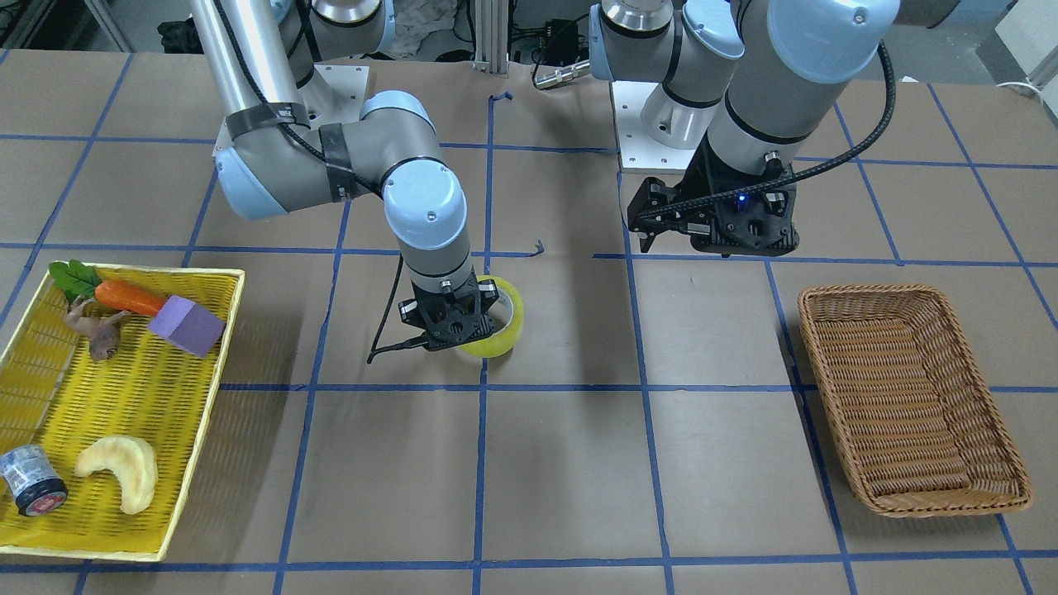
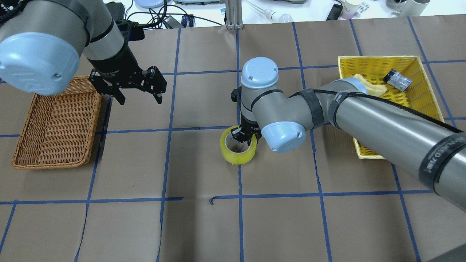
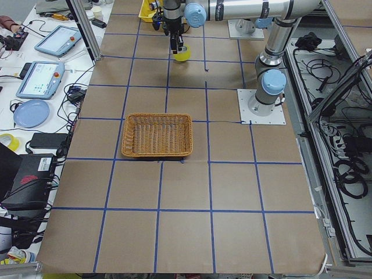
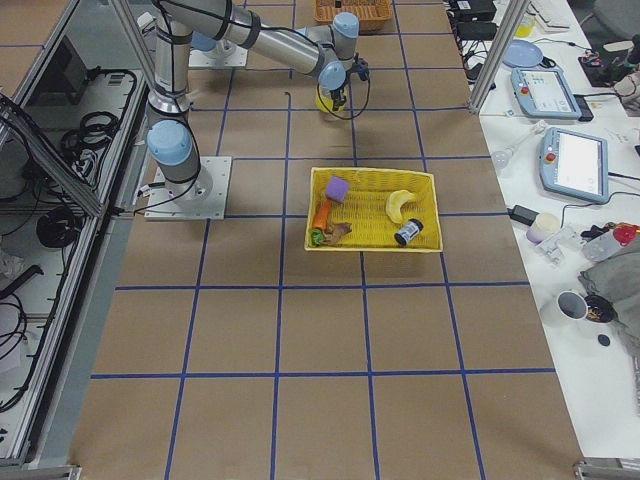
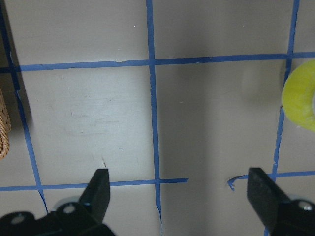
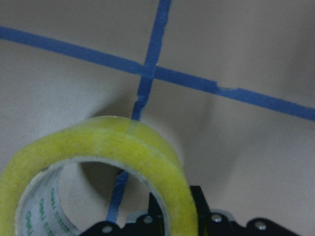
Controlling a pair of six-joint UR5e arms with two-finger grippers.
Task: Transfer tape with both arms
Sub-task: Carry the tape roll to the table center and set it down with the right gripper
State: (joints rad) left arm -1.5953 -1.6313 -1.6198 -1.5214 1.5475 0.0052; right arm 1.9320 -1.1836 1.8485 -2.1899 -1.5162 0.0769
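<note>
My left gripper will next grab the tape by its free yellow-green side point(image 1: 511, 333). Then it will pass the tape on to the brown wicker basket point(image 1: 912, 397).
The tape point(image 1: 506, 332) is a yellow-green ring with a pale core, at the table's middle by a crossing of blue lines. It also shows in the overhead view point(image 2: 237, 153). My right gripper point(image 1: 459, 329) points down with its fingers on either side of the ring's wall and is shut on it. The right wrist view shows the wall point(image 6: 123, 147) pinched between the fingers point(image 6: 156, 212). I cannot tell whether the tape rests on the table or is just off it. My left gripper point(image 2: 140, 95) hangs open and empty above the table, apart from the tape. The left wrist view shows the tape point(image 5: 300, 98) at its right edge.
A brown wicker basket point(image 2: 51, 165) lies under and beside my left arm. A yellow tray point(image 1: 140, 388) on my right side holds a carrot point(image 1: 128, 297), a purple block point(image 1: 187, 326), a pale banana point(image 1: 120, 471) and a small grey cylinder point(image 1: 31, 481).
</note>
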